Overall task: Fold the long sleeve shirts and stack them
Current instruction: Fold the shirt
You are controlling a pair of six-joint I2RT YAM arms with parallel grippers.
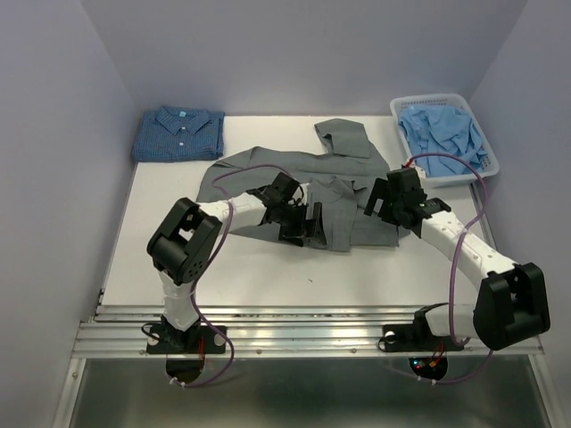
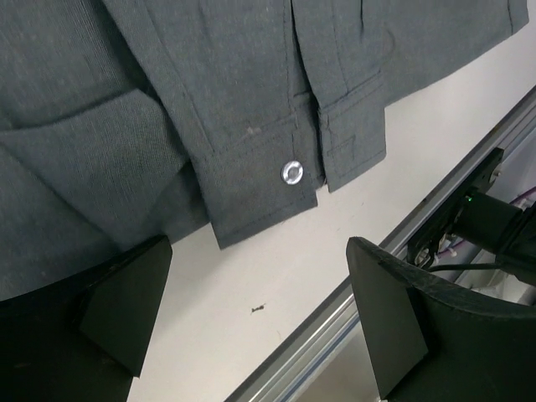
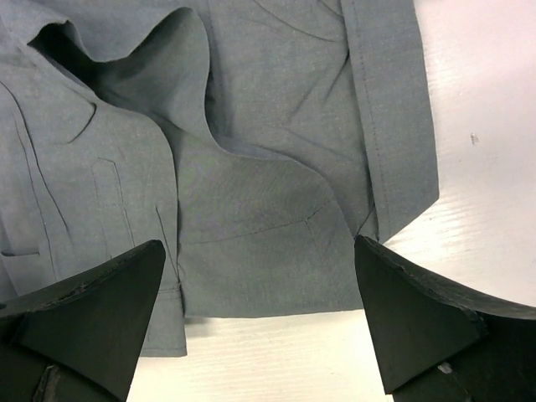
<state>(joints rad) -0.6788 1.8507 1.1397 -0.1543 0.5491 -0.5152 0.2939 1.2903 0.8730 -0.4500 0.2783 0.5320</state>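
Observation:
My left gripper takes hold of the grey shirt's sleeve by its snap cuff, at the sleeve's loose end (image 1: 335, 242) (image 2: 275, 193), next, to fold it across the shirt.
A slate-grey long sleeve shirt (image 1: 343, 192) lies partly folded in the middle of the white table. A dark blue checked shirt (image 1: 177, 134) lies folded at the back left. My left gripper (image 1: 310, 225) is open and empty over the grey shirt's near left part; in the left wrist view it (image 2: 260, 322) hovers above bare table just off a cuff with a metal snap (image 2: 292, 172). My right gripper (image 1: 382, 198) is open and empty at the shirt's right side; in the right wrist view it (image 3: 260, 327) straddles the shirt's hem edge (image 3: 268, 251).
A white basket (image 1: 486, 134) at the back right holds crumpled light blue cloth (image 1: 442, 134). The table's near edge is a metal rail (image 1: 303, 330), also in the left wrist view (image 2: 394, 243). White walls enclose the left, right and back.

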